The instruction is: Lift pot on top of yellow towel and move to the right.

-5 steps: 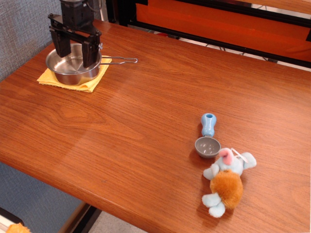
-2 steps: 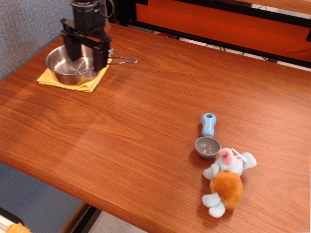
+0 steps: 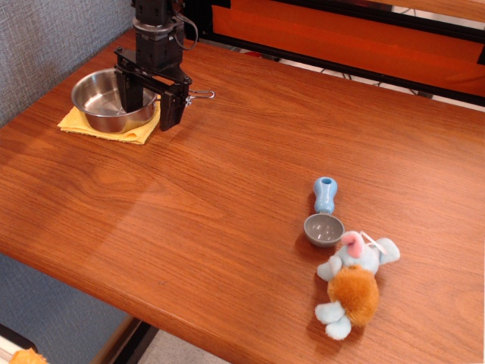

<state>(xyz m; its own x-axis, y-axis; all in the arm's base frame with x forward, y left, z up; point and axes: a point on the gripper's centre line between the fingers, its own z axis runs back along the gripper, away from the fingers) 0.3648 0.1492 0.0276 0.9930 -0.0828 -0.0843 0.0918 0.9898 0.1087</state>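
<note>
My gripper should next grip the pot's rim beside the wire handle to lift the pot (image 3: 106,95) off the yellow towel.
The shiny steel pot (image 3: 106,95) sits on the folded yellow towel (image 3: 91,126) at the table's far left. Its thin wire handle (image 3: 201,94) points right. My black gripper (image 3: 150,110) is open and hangs low over the pot's right rim. Its left finger is inside the pot near the right wall. Its right finger (image 3: 172,106) is outside the rim, beside the handle's root. The rim lies between the two fingers. Whether they touch it I cannot tell.
A scoop with a small grey bowl (image 3: 323,229) and a blue handle lies at the right middle of the wooden table (image 3: 227,189). A plush toy (image 3: 352,284) lies just below it. A grey wall runs along the left edge.
My gripper has moved right, from over the pot's middle to its right rim, and a little lower. The pot and the towel have not moved.
</note>
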